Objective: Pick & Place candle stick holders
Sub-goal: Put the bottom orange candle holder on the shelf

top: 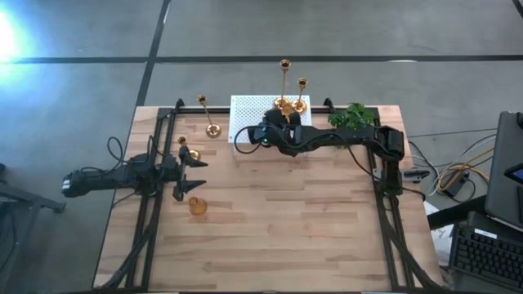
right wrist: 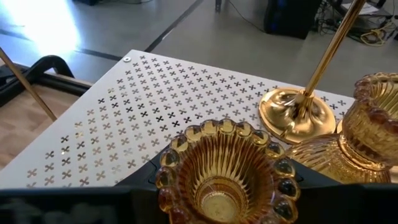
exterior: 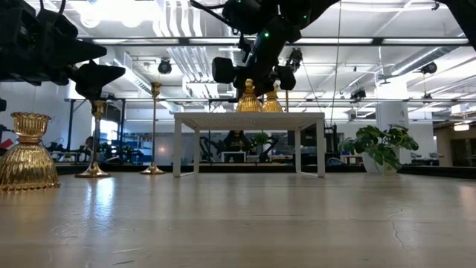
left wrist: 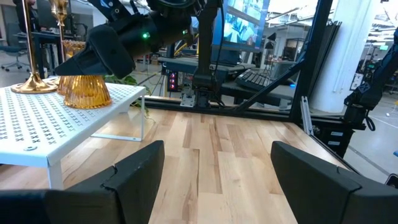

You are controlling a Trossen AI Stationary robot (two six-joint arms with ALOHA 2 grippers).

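The squat amber holder sits low on the top of the perforated stand, so my right gripper releases it now.
A white perforated stand (top: pixel 249 118) sits at the table's far middle. Two tall gold candle stick holders (top: pixel 283 86) (top: pixel 301 94) and a squat amber one (right wrist: pixel 373 124) rest on it by their bases. My right gripper (top: pixel 270 132) is over the stand, shut on another squat amber holder (right wrist: pixel 227 177). On the table to the left stand a tall thin holder (top: pixel 209 117), a short one (top: pixel 184 149) and a squat one (top: pixel 197 206). My left gripper (top: pixel 192 175) waits open and level at the left, near these. My right gripper pinches the squat holder's ribbed cup just under its beaded rim (right wrist: pixel 166 186), one finger on each side. The fingers (left wrist: pixel 93 53) come slanting down from the table's right. The holder is upright with its flared base (left wrist: pixel 87 96) at the stand's top; whether it touches, I cannot tell.
A green plant (top: pixel 353 117) stands at the far right, beside the stand. The tall holder's round base (right wrist: pixel 295 112) is close beside the held cup. Dark frame rails (top: pixel 147 212) run along both table sides. The near half of the wooden table (top: pixel 286 237) is bare.
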